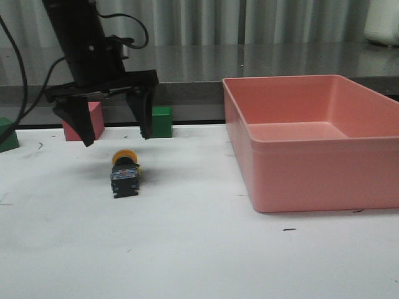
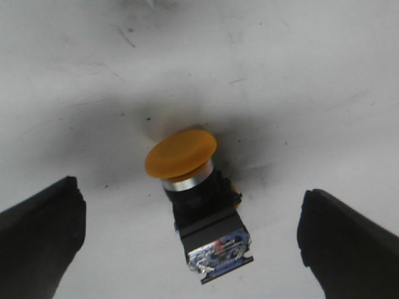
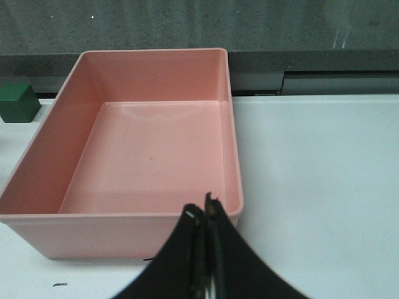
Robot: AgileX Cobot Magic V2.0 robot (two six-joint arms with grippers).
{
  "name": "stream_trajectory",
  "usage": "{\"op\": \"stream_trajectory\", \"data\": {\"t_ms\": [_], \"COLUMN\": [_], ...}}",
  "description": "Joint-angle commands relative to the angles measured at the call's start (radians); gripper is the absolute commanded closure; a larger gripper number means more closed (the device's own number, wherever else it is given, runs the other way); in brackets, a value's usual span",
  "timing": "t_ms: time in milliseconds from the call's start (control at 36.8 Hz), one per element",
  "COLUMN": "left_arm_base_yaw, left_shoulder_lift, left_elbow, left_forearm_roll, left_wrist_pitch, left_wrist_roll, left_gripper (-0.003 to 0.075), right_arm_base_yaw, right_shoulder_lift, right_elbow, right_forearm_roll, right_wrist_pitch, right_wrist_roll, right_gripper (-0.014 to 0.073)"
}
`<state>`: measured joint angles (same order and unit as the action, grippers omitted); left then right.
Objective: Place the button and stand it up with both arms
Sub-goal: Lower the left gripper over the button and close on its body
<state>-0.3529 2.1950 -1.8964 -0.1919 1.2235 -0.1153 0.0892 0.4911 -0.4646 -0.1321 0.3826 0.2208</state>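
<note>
My left gripper's fingers hang above the button's yellow cap (image 1: 124, 155), so closing now would miss it. It is too early to close; next the gripper lowers.
The button (image 1: 124, 172) lies on its side on the white table, its yellow cap pointing away from the camera and its bluish block base toward the front. My left gripper (image 1: 116, 137) hangs open just above and behind it, touching nothing. In the left wrist view the button (image 2: 199, 208) lies between the two wide-apart fingers (image 2: 37, 237), with clear gaps on both sides. My right gripper (image 3: 202, 212) is shut and empty, seen only in the right wrist view, near the front wall of the pink bin.
A large pink bin (image 1: 299, 193) fills the right side of the table; it is empty (image 3: 75, 75). A pink cube (image 1: 78, 129) and a green cube (image 1: 162, 121) stand behind the left gripper. Another green cube (image 1: 6, 134) sits at the far left edge.
</note>
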Motion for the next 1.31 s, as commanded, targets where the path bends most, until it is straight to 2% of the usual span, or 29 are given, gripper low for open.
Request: {"op": "stream_trajectory", "data": {"t_ms": [0,571,898,1142,1278], "left_arm_base_yaw": [-0.021,-0.021,-0.021,-0.021,-0.021], "left_shoulder_lift": [-0.028,0.046,0.053,0.055,0.055], "left_elbow": [-0.052,-0.078,-0.078,-0.078,-0.078], "left_forearm_roll": [-0.023,-0.021,-0.019,-0.019,-0.019], "left_wrist_pitch": [0.048,0.038,0.048,0.048,0.048], "left_wrist_roll": [-0.022,-0.043,-0.043,-0.043,-0.043], "left_gripper": [0.0060,0.0065,0.0229,0.0255,0.0319], "right_arm_base_yaw": [-0.003,-0.003,-0.003,-0.003,-0.003], "right_shoulder_lift": [-0.001,-0.001,-0.001,-0.001,-0.001], "right_elbow": [-0.026,-0.026,-0.026,-0.026,-0.026], "right_forearm_roll": [-0.021,-0.021,-0.021,-0.021,-0.021], "right_wrist_pitch": [-0.081,-0.081,-0.081,-0.081,-0.081], "right_wrist_roll": [-0.009,-0.009,-0.009,-0.009,-0.009], "right_gripper": [0.0662,0.0662,0.0662,0.0662,0.0662]}}
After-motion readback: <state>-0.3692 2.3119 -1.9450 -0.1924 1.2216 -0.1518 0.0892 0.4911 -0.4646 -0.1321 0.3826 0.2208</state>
